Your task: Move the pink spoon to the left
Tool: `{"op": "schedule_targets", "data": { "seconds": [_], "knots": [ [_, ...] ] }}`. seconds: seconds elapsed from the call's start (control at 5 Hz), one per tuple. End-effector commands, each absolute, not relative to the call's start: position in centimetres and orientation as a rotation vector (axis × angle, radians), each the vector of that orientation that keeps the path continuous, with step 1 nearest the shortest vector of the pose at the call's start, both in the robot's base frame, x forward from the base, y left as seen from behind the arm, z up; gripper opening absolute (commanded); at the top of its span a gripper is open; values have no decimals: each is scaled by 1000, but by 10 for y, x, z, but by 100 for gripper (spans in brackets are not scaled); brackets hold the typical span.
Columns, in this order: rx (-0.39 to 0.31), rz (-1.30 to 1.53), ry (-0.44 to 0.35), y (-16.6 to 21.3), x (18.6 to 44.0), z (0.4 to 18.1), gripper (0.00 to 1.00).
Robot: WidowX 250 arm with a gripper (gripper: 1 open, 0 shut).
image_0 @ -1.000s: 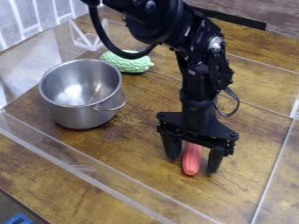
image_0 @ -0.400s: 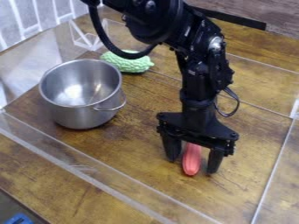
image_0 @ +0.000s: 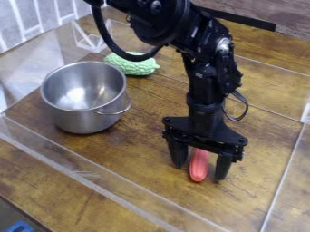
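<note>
My gripper's fingers reach down to the wood on both sides of the spoon's handle, so closing now would catch the pink spoon (image_0: 198,167).
The pink spoon (image_0: 198,167) lies on the wooden table near the front right; only its pinkish-red handle shows, the bowl is hidden behind the gripper. My gripper (image_0: 201,162) points straight down over it, low to the table, open, one black finger (image_0: 179,152) on each side of the handle. The jaws stand apart from the handle and do not squeeze it.
A steel pot (image_0: 85,96) stands to the left. A bumpy green object (image_0: 130,64) lies behind it. Clear plastic walls (image_0: 72,149) border the table at the front and sides. Bare wood lies between the pot and the gripper.
</note>
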State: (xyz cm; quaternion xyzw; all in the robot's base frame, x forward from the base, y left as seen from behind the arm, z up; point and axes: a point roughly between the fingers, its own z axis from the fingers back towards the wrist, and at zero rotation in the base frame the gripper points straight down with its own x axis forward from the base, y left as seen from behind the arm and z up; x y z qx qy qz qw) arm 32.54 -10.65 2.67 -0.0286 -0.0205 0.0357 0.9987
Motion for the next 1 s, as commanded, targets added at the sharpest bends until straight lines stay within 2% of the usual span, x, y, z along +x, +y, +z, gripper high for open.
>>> {"op": "schedule_targets", "data": {
  "seconds": [0.0,0.4,0.6,0.8],
  "knots": [
    [-78,70,-88,-110,334,43,100],
    [-81,76,-91,-110,335,44,100],
    [-84,79,-94,-109,337,45,0],
    [-74,75,-88,-108,337,48,0]
  ]
}}
